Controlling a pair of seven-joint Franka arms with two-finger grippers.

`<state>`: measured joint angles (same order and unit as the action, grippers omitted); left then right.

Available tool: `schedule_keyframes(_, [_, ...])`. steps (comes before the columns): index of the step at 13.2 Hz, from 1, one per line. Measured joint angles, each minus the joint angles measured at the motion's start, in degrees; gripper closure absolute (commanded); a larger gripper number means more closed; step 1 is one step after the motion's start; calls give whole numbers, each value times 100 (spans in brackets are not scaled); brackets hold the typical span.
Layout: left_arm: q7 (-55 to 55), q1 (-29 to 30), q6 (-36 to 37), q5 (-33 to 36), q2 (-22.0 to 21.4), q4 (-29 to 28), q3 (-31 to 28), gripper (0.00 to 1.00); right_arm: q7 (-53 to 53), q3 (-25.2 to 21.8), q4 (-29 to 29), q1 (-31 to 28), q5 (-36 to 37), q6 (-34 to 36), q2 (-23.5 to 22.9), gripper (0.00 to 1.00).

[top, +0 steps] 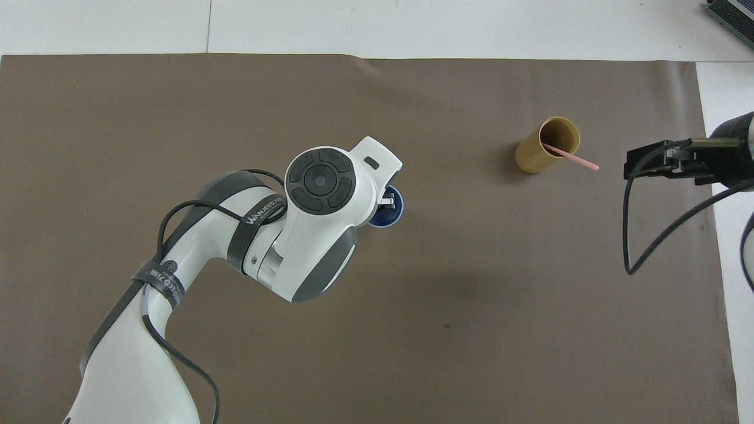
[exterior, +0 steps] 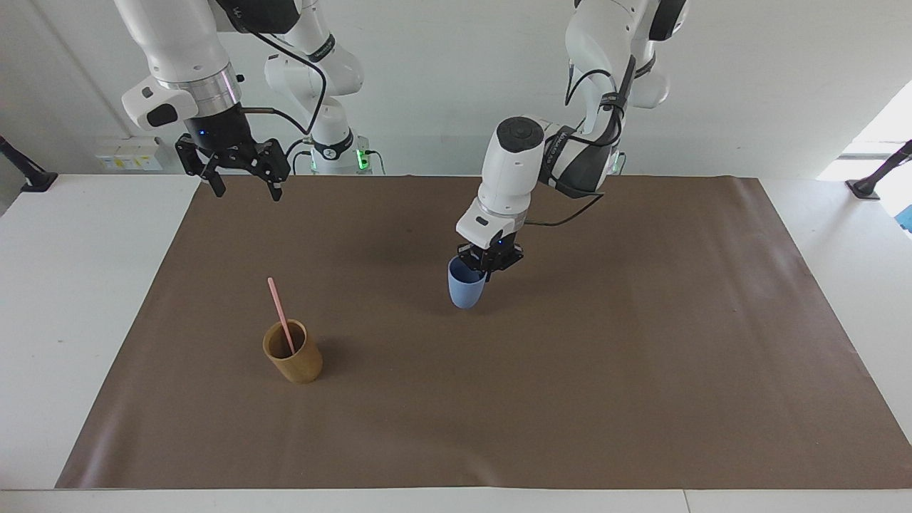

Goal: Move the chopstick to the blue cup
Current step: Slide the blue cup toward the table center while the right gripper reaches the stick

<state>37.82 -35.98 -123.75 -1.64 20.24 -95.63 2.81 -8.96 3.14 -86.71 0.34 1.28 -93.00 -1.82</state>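
Note:
Next, my right gripper grabs the pale pink chopstick by its top end (top: 594, 166) to move the chopstick into the blue cup (top: 392, 219).
My left gripper (exterior: 490, 262) is shut on the rim of the blue cup (exterior: 465, 288) and holds it upright at the middle of the brown mat; I cannot tell whether its base touches. In the overhead view the left wrist hides most of the cup (top: 392, 219). One pale pink chopstick (exterior: 280, 313) leans in the tan bamboo cup (exterior: 293, 354), toward the right arm's end and farther from the robots; both also show in the overhead view, the chopstick (top: 574, 158) jutting from the tan cup (top: 545, 148). My right gripper (exterior: 242, 187) is open and empty, raised over the mat's edge at the right arm's end (top: 668, 163).
The brown mat (exterior: 570, 399) covers most of the white table (exterior: 71, 320). A black cable (top: 633, 235) hangs from the right arm. Nothing else stands on the mat.

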Motion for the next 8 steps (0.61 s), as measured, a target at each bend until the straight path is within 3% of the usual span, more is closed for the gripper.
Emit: schedule_keyframes(8, [361,-222,-119,-2,365,45,16,100,611,-8,-453,-18,0,-1230,-675,0])
